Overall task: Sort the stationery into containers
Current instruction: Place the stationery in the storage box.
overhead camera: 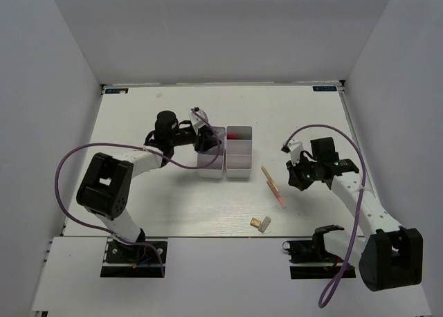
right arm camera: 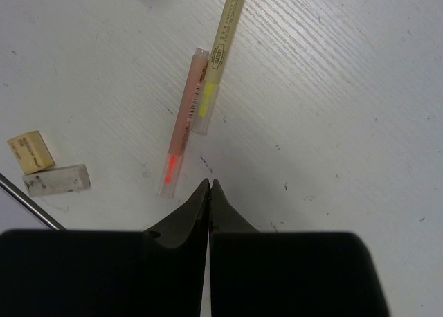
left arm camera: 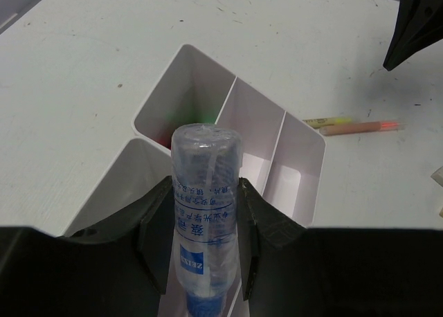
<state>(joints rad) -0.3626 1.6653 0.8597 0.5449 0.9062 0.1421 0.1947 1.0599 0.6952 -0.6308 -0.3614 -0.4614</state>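
Observation:
I should open my left gripper now, because the clear bluish tube point(left arm camera: 205, 192) is above an open compartment of the white tray, inside the tray's sides.
My left gripper point(left arm camera: 205, 237) is shut on a clear bluish tube point(left arm camera: 205, 192) with blue print, held above the two white three-compartment trays. From above, that gripper point(overhead camera: 205, 140) hangs over the far end of the left tray point(overhead camera: 211, 170), with the right tray point(overhead camera: 239, 166) beside it. Something red point(overhead camera: 234, 134) lies in the right tray's far compartment. My right gripper point(right arm camera: 210, 183) is shut and empty, just above the table. Its tips are close to the red end of a thin orange pen point(right arm camera: 183, 123), which lies against a yellow pen point(right arm camera: 225, 40).
A tan eraser block point(right arm camera: 31, 151) and a white one point(right arm camera: 57, 179) lie left of the right gripper, near the table's front edge point(overhead camera: 260, 223). White walls enclose the table on three sides. A purple cable loops from each arm.

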